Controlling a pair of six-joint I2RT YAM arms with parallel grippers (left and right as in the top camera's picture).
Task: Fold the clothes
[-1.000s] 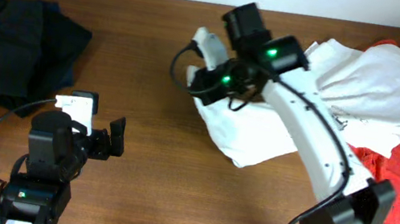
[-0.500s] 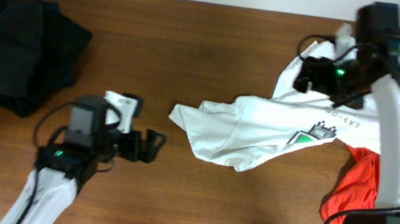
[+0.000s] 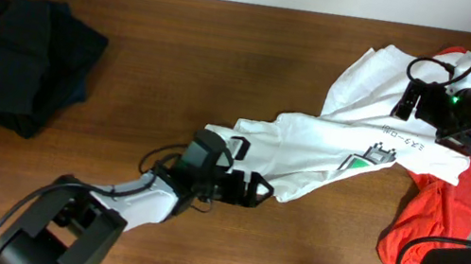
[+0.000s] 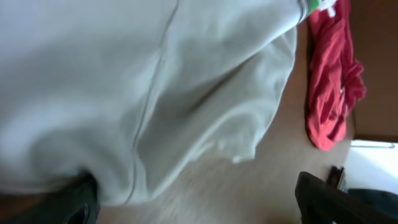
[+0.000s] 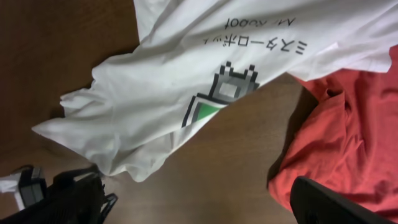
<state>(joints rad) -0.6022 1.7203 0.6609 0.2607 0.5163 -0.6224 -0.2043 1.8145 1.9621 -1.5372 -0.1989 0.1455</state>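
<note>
My left gripper grabs the white T-shirt's (image 3: 328, 152) near lower edge next, to draw the crumpled T-shirt out for folding.
The white T-shirt (image 3: 328, 152) lies stretched in a crumpled band from the table's middle up to the back right, with its green-and-black print (image 5: 217, 99) and dark text facing up. My left gripper (image 3: 256, 191) is open at the shirt's near lower edge. In the left wrist view the white cloth (image 4: 155, 93) reaches one finger (image 4: 81, 202), and bare wood shows between the jaws. My right gripper (image 3: 413, 99) hangs open above the shirt's upper right part and holds nothing. In its wrist view (image 5: 199, 208) cloth and table lie between the jaws.
An orange-red T-shirt (image 3: 436, 223) lies at the right edge, partly under the white one, and shows again as the orange-red T-shirt (image 5: 354, 124) in the right wrist view. A pile of dark garments (image 3: 18, 57) sits at the far left. The table's back edge meets a pale wall.
My right gripper opened, let the white shirt go and moved to the right without it. My left arm reached right across the table to the shirt's lower edge.
</note>
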